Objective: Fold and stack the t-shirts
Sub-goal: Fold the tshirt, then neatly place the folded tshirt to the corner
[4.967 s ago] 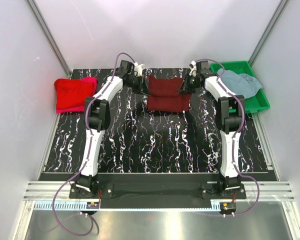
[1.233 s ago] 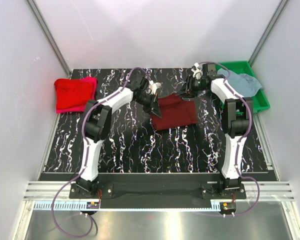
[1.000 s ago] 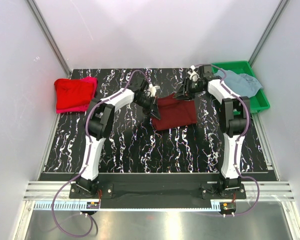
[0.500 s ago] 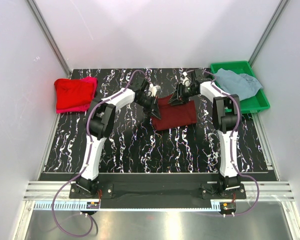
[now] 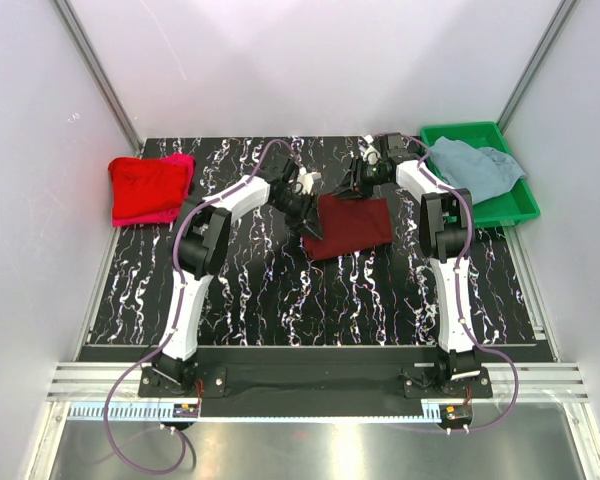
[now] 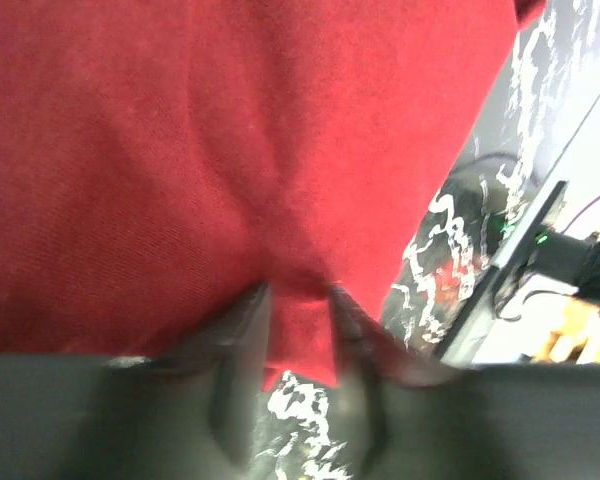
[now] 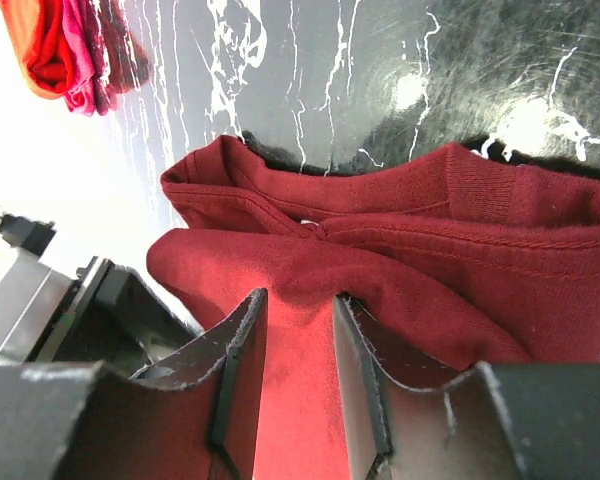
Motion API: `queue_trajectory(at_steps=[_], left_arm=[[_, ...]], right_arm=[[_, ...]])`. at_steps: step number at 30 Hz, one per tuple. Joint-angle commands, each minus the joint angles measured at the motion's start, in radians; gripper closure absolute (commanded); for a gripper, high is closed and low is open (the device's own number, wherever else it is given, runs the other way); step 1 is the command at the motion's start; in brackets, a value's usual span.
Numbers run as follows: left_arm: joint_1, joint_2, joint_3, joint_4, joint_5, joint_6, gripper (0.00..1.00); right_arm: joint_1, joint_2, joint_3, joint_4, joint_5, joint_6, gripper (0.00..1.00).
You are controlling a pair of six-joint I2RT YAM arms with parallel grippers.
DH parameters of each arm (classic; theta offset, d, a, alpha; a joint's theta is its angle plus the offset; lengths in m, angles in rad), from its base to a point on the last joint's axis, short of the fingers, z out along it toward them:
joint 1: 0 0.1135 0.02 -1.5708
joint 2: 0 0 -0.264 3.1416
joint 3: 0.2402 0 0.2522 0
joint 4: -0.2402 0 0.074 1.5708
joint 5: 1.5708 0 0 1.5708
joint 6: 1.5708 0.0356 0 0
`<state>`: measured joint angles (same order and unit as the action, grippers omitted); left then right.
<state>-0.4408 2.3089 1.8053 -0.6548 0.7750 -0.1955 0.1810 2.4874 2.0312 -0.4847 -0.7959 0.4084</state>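
I will draw the t-shirt onto the red and pink stack. I will next use my left gripper to grab the folded maroon t-shirt's edge (image 5: 313, 235) (image 6: 302, 320) that faces that stack.
A dark maroon t-shirt (image 5: 355, 228) lies folded in the middle of the table. My left gripper (image 5: 307, 215) is at its left edge. In the left wrist view its jaws (image 6: 298, 292) stand apart, blurred, with the shirt's hem (image 6: 180, 130) between them. My right gripper (image 5: 358, 187) is at the shirt's far edge. Its jaws (image 7: 298, 297) are partly apart, open, their tips against a fold of maroon cloth (image 7: 430, 270). A bright red t-shirt (image 5: 140, 190) lies folded on a pink one (image 5: 183, 160) at the far left. A grey-blue t-shirt (image 5: 475, 165) lies crumpled in the tray.
The green plastic tray (image 5: 515, 210) stands at the far right corner. The red (image 7: 45, 45) and pink (image 7: 85, 60) stack shows at the top left of the right wrist view. White walls close in the black marbled table (image 5: 280, 300) on three sides.
The left jaws, shut on the maroon shirt's edge a second ago, have come apart. The right gripper has slid left along the shirt's far edge. The shirt has hardly shifted.
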Motion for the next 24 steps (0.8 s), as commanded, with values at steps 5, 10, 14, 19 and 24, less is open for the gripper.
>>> queue_trajectory(at_steps=[5, 10, 14, 19, 24], left_arm=[[0.079, -0.114, 0.069, -0.045, -0.057, 0.025, 0.27], [0.128, -0.106, -0.009, -0.02, 0.027, -0.039, 0.24], [0.131, -0.092, -0.02, 0.004, 0.03, -0.065, 0.24], [0.134, -0.04, -0.012, 0.032, 0.055, -0.103, 0.24], [0.14, 0.024, -0.009, 0.089, 0.095, -0.159, 0.24]], right_arm=[[0.005, -0.005, 0.006, 0.043, 0.007, 0.0, 0.6], [0.003, -0.002, 0.001, 0.046, 0.009, 0.0, 0.6], [0.003, -0.002, 0.006, 0.029, 0.02, -0.017, 0.6], [0.003, -0.002, -0.006, 0.029, 0.03, -0.017, 0.6], [0.003, -0.013, -0.02, 0.023, 0.043, -0.023, 0.59]])
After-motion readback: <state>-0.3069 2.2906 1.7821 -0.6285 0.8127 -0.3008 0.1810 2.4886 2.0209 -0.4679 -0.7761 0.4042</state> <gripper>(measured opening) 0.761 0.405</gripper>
